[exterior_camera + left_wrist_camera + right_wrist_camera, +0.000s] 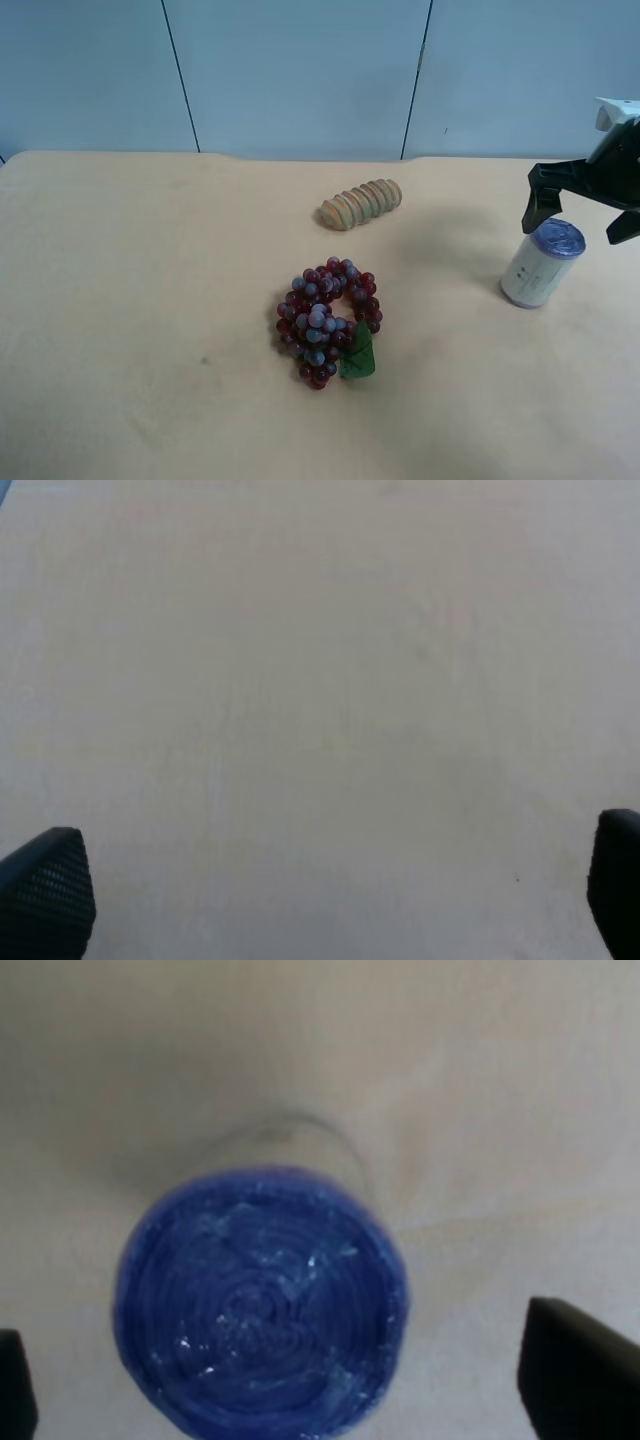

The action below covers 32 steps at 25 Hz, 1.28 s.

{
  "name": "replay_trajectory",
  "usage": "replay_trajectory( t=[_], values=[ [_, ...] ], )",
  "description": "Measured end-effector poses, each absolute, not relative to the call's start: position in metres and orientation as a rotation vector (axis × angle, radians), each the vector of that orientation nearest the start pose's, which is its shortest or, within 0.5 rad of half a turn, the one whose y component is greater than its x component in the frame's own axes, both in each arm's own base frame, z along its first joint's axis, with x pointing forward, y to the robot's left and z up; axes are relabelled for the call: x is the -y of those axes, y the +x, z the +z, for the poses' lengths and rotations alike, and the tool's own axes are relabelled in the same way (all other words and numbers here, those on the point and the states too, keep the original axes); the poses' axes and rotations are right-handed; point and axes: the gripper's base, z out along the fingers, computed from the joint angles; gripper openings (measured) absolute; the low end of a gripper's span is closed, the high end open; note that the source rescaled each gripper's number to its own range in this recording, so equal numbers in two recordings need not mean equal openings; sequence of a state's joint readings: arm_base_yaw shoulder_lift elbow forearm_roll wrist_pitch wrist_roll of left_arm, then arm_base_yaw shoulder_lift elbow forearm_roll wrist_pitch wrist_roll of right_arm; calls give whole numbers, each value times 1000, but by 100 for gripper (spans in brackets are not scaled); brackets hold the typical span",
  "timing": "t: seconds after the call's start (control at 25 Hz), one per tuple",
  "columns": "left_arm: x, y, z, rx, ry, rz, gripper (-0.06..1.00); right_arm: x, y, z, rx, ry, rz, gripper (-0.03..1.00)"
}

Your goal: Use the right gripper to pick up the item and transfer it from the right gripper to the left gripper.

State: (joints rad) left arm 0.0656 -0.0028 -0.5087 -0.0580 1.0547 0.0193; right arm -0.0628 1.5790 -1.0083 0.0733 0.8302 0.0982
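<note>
It isn't time to close on the can yet: the fingers of my right gripper reach only the blue-purple lid [558, 238] and would miss the can's cream-white side if I closed now. My right gripper should first go lower.
The item, a cream-white can [540, 264] with a shiny blue-purple lid, stands upright on the table at the exterior high view's right. The right gripper [580, 218] hovers just above it, open, one finger on each side of the lid and not touching it. In the right wrist view the blue lid [262, 1300] fills the middle, with a black fingertip [575, 1365] well clear at each side. The left gripper [320, 890] is open over bare table; only its two fingertips [45, 890] show in the left wrist view. It is out of the exterior high view.
A bunch of red-purple grapes [327, 322] with a green leaf lies at the table's middle. A ribbed wooden piece [361, 203] lies behind it. The tan table [130, 300] ends at a blue-grey wall at the back.
</note>
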Motion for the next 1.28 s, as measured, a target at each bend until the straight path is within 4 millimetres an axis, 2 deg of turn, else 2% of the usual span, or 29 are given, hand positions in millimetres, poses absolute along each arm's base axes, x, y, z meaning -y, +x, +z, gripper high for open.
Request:
replay_trajectory(
  t=[0.36, 0.92, 1.16, 1.28],
  values=[
    [5, -6, 280, -2025, -44, -16, 100, 13, 306, 192, -2937, 315, 107, 90],
    [5, -6, 280, -2024, -44, -15, 100, 12, 312, 180, -2944, 304, 137, 90],
    [5, -6, 280, -2024, -44, -15, 100, 12, 312, 180, -2945, 295, 137, 79],
    [5, -6, 280, -2024, -44, -15, 100, 12, 312, 180, -2946, 295, 137, 77]
  ],
)
